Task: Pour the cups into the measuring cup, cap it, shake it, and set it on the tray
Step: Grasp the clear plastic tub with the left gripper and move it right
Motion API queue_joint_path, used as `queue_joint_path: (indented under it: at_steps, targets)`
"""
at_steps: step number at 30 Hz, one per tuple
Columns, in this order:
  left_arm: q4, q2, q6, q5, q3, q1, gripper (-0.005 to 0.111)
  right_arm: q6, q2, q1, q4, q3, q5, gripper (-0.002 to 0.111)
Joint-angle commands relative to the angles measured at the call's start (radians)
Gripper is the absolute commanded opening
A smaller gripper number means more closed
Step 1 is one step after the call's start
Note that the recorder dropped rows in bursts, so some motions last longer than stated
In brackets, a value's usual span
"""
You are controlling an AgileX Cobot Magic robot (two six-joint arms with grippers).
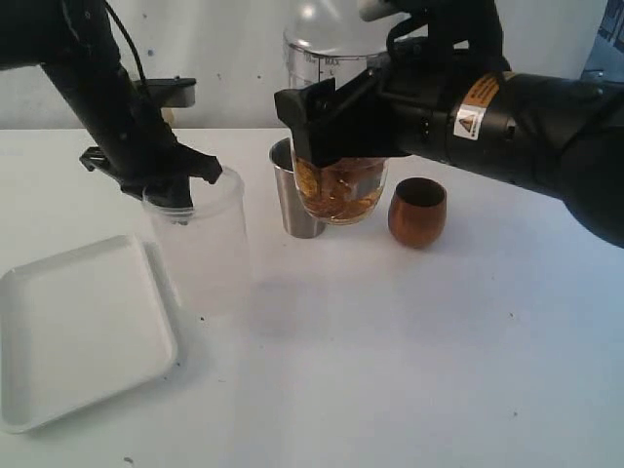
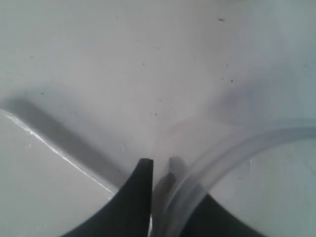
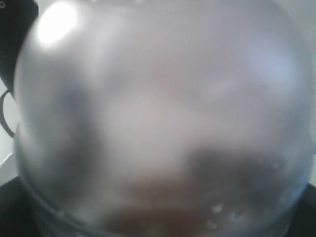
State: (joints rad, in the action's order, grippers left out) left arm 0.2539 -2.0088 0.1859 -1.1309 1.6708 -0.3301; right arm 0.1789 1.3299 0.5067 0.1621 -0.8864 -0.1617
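Note:
The frosted cup (image 1: 200,253) hangs with its lower edge (image 1: 214,308) tilted above the tabletop beside the tray, so my left gripper must move it about 3 cm across, away from the tray, and lower it about 1 cm to stand it upright on the tabletop before opening.
My right gripper (image 1: 341,132) is shut on the tall clear measuring cup (image 1: 336,190), which is held upright with brown contents in its lower part. Up close, the measuring cup (image 3: 158,123) fills the right wrist view as a blur and hides the jaws. The steel tumbler (image 1: 291,200) stands just left of it, and the wooden cup (image 1: 417,212) is to its right. My left gripper (image 1: 180,190) is shut on the rim of a frosted cup (image 1: 200,253). In the left wrist view, the left gripper (image 2: 158,165) pinches the frosted cup's wall (image 2: 237,145). The white tray (image 1: 83,327) lies at the front left.
The tray's rim (image 2: 54,148) runs just beside the frosted cup. Over the back half of the white table (image 1: 409,370), my left gripper is low and my right gripper is held up high. A wall stands close behind the cups.

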Motion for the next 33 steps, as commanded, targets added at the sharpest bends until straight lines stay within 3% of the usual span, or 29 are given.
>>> queue_joint_path:
  at_steps: [1,7,9,12,13,15,16,23,26,29,33]
  targets:
    - [0.024,0.050,0.033,0.041,-0.051,-0.036,0.000,0.002,-0.012,-0.002,0.004,-0.010,-0.072,0.000]
    - [0.043,0.057,0.069,0.050,-0.101,-0.061,0.000,0.002,-0.012,-0.002,0.004,-0.010,-0.072,0.000]
    - [0.044,0.057,0.079,0.070,-0.112,-0.061,0.007,0.005,-0.012,-0.002,0.004,-0.010,-0.072,0.000]
    - [0.037,0.059,0.079,0.072,-0.112,-0.061,0.027,0.018,-0.012,-0.002,0.004,-0.010,-0.072,0.000]
    - [0.035,0.059,0.079,0.072,-0.112,-0.061,0.045,0.018,-0.012,-0.002,0.004,-0.010,-0.072,0.000]
    - [0.023,0.060,0.079,0.069,-0.112,-0.061,0.067,0.018,-0.012,-0.002,0.004,-0.010,-0.072,0.000]
    - [0.017,0.060,0.079,0.069,-0.112,-0.061,0.072,0.018,-0.012,-0.002,0.004,-0.010,-0.072,0.000]
    - [-0.004,0.144,0.079,0.114,-0.109,-0.061,0.070,0.018,-0.012,-0.002,0.004,-0.010,-0.072,0.000]
    - [-0.084,0.229,0.060,0.142,-0.109,-0.059,0.070,0.018,-0.012,-0.002,0.004,-0.010,-0.072,0.000]
    - [-0.333,0.307,-0.154,0.147,-0.109,-0.059,0.070,0.018,-0.012,-0.002,0.004,-0.010,-0.072,0.000]
    - [-0.593,0.321,-0.466,0.015,-0.111,-0.032,0.070,0.018,-0.012,-0.002,0.004,-0.010,-0.072,0.000]
